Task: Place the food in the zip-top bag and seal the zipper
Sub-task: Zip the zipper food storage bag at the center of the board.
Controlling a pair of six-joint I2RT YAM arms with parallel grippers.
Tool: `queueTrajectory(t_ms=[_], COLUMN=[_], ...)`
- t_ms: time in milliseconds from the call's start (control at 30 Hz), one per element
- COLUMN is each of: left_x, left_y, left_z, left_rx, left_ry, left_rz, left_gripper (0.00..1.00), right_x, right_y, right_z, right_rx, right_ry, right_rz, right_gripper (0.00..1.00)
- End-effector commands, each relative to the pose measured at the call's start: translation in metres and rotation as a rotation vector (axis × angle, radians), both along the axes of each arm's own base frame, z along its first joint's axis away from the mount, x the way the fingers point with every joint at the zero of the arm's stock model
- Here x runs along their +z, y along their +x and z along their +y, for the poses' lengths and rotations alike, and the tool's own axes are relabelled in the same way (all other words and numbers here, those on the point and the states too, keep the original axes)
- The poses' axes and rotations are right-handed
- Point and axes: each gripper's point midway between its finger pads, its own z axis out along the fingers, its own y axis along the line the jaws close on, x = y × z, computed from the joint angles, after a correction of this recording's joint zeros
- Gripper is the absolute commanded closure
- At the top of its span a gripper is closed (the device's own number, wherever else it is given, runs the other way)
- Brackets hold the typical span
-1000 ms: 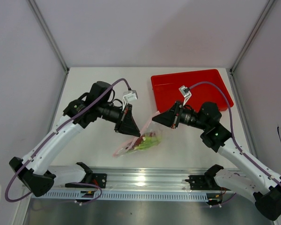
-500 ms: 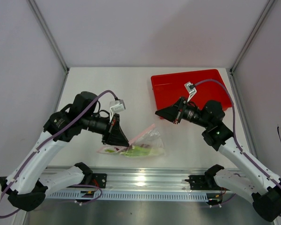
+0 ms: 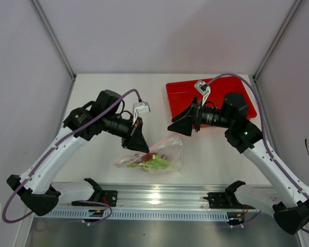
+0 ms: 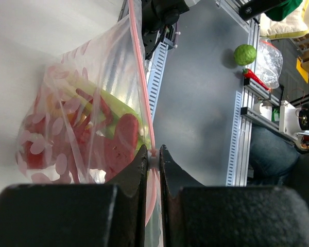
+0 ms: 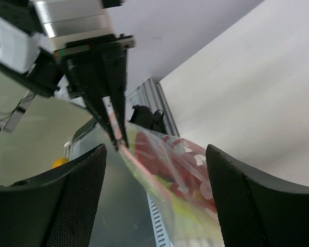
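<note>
I need to straighten the bag's opening for sealing, so I should next pinch the bag's pinkish zipper point(image 3: 174, 137) with my right gripper, close beside my left gripper, partway along the zipper.
The clear zip-top bag point(image 3: 159, 156) lies slumped near the table's front edge, holding the food: a pale-green stalk point(image 3: 153, 164) and red pieces point(image 4: 121, 141). My left gripper point(image 3: 143, 148) is shut on the pinkish zipper point(image 4: 140, 77) partway along the bag's mouth, the strip pinched between its fingertips point(image 4: 153, 160). My right gripper point(image 3: 171, 127) hovers above the bag's right side, open wide with nothing between its fingers point(image 5: 77, 200). In the right wrist view the bag point(image 5: 185, 175) hangs from the left gripper point(image 5: 117, 140).
A red tray point(image 3: 237, 98) sits at the back right, behind the right arm. A metal rail point(image 3: 159, 198) runs along the table's near edge, just in front of the bag.
My right gripper has opened. The left arm first dropped toward the front left, then came back up and right, still holding the zipper.
</note>
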Motion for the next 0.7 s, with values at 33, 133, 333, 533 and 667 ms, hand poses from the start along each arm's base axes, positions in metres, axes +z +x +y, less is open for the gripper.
queueTrajectory(t_ms=[33, 133, 333, 533, 667], left_x=[0.012, 0.013, 0.019, 0.019, 0.017], left_y=[-0.001, -0.003, -0.003, -0.003, -0.002], left_z=[0.0, 0.0, -0.005, -0.007, -0.009], left_rx=[-0.038, -0.052, -0.075, -0.081, -0.085], left_ry=[-0.027, -0.032, -0.042, -0.037, -0.036], left_rz=[-0.073, -0.073, -0.077, -0.076, -0.067], left_gripper=[0.99, 0.99, 0.99, 0.99, 0.99], right_x=[-0.001, -0.021, -0.032, -0.032, -0.035], right_y=[-0.033, -0.044, -0.053, -0.064, -0.063], right_z=[0.001, 0.006, 0.018, 0.03, 0.033], right_rx=[0.233, 0.308, 0.366, 0.43, 0.431], right_ry=[-0.043, -0.113, -0.154, -0.185, -0.193], right_rz=[-0.018, -0.002, -0.026, -0.038, -0.043], right_gripper=[0.24, 0.27, 0.3, 0.42, 0.58])
